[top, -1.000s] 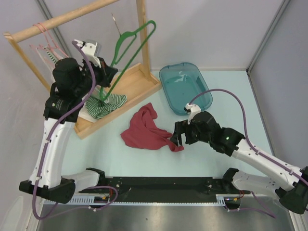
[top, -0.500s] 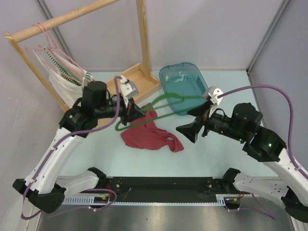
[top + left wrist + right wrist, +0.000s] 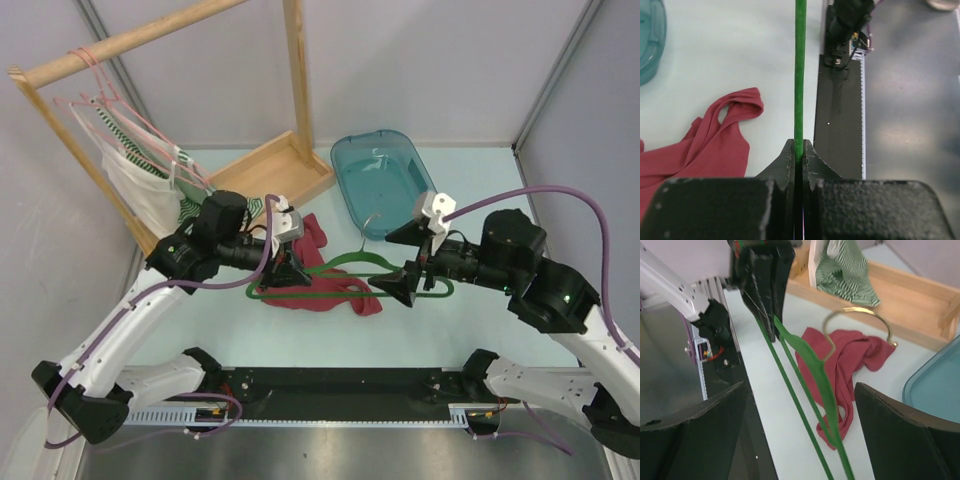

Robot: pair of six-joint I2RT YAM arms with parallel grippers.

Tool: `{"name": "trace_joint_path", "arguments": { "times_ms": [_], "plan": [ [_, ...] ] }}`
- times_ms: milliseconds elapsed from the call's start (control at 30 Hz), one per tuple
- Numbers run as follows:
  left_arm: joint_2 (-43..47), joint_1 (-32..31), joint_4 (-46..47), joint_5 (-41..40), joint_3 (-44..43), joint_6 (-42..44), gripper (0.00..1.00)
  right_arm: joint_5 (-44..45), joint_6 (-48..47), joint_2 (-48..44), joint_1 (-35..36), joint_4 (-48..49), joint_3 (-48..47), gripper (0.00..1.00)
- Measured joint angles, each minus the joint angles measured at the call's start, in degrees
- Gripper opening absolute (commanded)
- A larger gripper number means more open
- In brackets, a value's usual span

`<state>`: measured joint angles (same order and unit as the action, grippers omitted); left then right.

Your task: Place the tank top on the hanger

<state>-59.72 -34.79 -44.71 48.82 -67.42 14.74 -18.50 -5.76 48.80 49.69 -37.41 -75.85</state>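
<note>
The right gripper grabs the hanger (image 3: 380, 260) (image 3: 825, 382) beside its hook next, leaving the left gripper's end free to enter the tank top.
The dark green hanger (image 3: 345, 272) hangs level well above the table, its metal hook (image 3: 372, 226) pointing toward the back. My left gripper (image 3: 288, 266) is shut on the hanger's left end; in the left wrist view the green bar (image 3: 800, 75) runs straight out from the closed jaws of that gripper (image 3: 800, 151). My right gripper (image 3: 382, 270) is open, its fingers either side of the hanger's right half without touching it (image 3: 826, 390). The dark red tank top (image 3: 312, 282) lies crumpled on the table under the hanger, also seen in the wrist views (image 3: 705, 145) (image 3: 855, 357).
A wooden rack (image 3: 140, 35) at the back left carries pale pink hangers (image 3: 120, 105) with a white garment (image 3: 135, 185) and a striped one (image 3: 190, 205). Its wooden base tray (image 3: 270, 165) is behind the hanger. A teal tub (image 3: 385, 180) stands at the back right. A black rail (image 3: 340, 385) runs along the near edge.
My left arm carried the hanger from the rack to well above the tank top. My right gripper rose off the tank top, turned, and now straddles the hanger's right side.
</note>
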Motion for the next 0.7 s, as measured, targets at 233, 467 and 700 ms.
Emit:
{"name": "trace_joint_path", "arguments": {
  "times_ms": [233, 467, 700],
  "plan": [
    [1.8, 0.0, 0.0, 7.2, 0.8, 2.4, 0.0, -0.5, -1.4, 1.7, -0.4, -1.7, 2.8, 0.83],
    [2.4, 0.0, 0.2, 11.3, 1.3, 3.3, 0.0, -6.3, -1.2, 3.0, -0.9, -1.0, 4.7, 0.2],
    [1.0, 0.0, 2.2, 10.6, 3.4, 2.7, 0.99, -13.5, 1.2, 1.0, -1.0, 0.9, 9.4, 0.0]
  ]
}}
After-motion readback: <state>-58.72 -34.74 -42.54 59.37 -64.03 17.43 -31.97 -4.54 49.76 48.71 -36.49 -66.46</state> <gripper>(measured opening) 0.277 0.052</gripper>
